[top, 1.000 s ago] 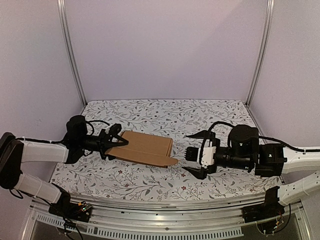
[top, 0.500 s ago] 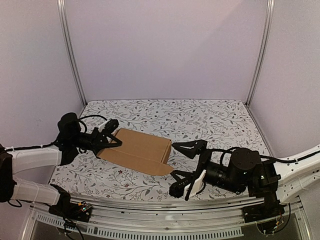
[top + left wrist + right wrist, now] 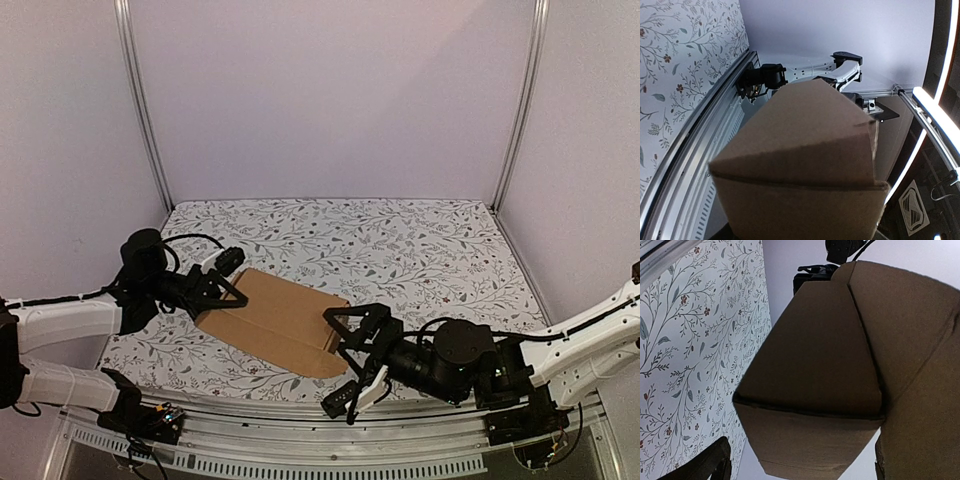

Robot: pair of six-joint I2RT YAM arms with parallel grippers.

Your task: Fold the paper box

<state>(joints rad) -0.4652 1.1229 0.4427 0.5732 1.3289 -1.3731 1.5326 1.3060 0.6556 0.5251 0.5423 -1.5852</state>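
Observation:
The box's end flap (image 3: 336, 338) (image 3: 810, 440) is between my open fingers, so my right gripper would catch the flap if it closed now and needs to close on it.
The paper box (image 3: 275, 318) is a brown cardboard box held up above the floral table, with a rounded flap at its near right end. My left gripper (image 3: 218, 293) is shut on the box's left end. In the left wrist view the box (image 3: 805, 150) fills the centre and bottom of the frame and hides the fingers. My right gripper (image 3: 343, 360) is open wide at the box's right end, one finger on each side of it. In the right wrist view the box's end flap (image 3: 810, 440) sits between the open fingers (image 3: 715, 465), not pinched.
The floral table cover (image 3: 420, 240) stretches behind and to the right of the box. Metal frame posts (image 3: 140, 100) stand at the back corners and a metal rail (image 3: 300, 440) runs along the near edge. The right arm (image 3: 810, 75) shows beyond the box in the left wrist view.
My right gripper has swung left and toward the near edge, up to the box's right end, with its jaws open around it. My left gripper has kept hold and shifted the box slightly.

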